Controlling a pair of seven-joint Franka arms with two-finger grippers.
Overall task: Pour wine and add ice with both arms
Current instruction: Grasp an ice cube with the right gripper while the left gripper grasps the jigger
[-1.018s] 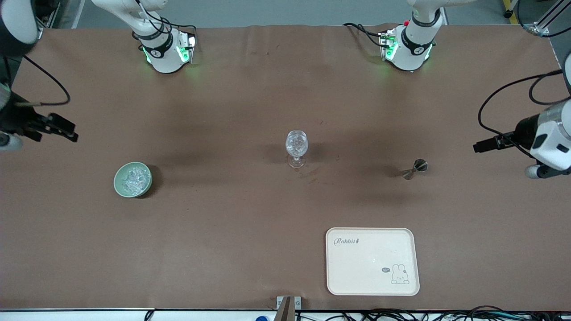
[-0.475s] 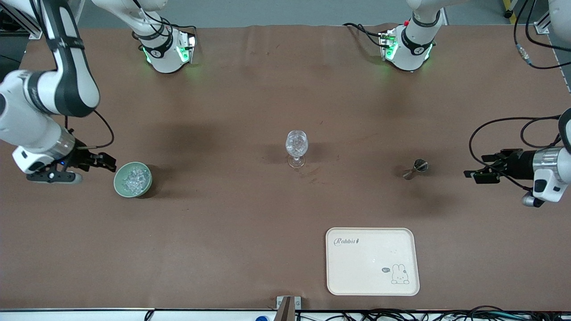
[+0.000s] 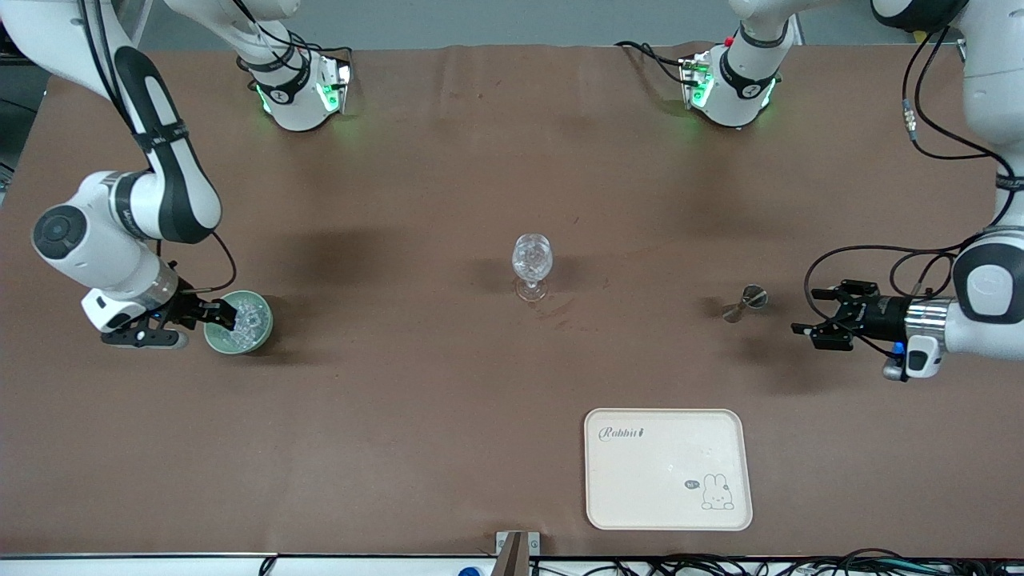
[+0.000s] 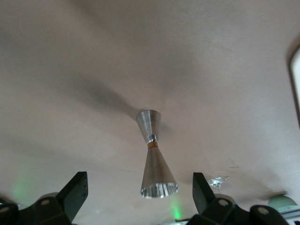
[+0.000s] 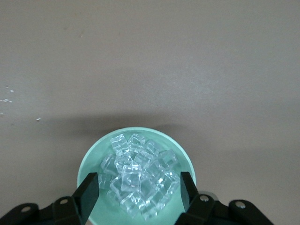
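The jigger's sloping cups get wider toward their rims, so my left gripper should grab the jigger next by its narrow middle, where the cups meet.
A green bowl holds a heap of clear ice toward the right arm's end of the table. My right gripper is open at the bowl's rim. In the right wrist view its fingers stand over the bowl, one on each side of the ice. A clear stemmed glass stands mid-table. A metal jigger stands upright toward the left arm's end. My left gripper is open and empty, low beside the jigger and apart from it.
A cream tray with a rabbit print lies nearer the front camera than the jigger. The arms' bases with green lights stand at the table's back edge. The table cover is plain brown.
Both arms swung in from the table's ends. My right gripper came down to the bowl's rim over the ice. My left gripper moved lower and closer to the jigger.
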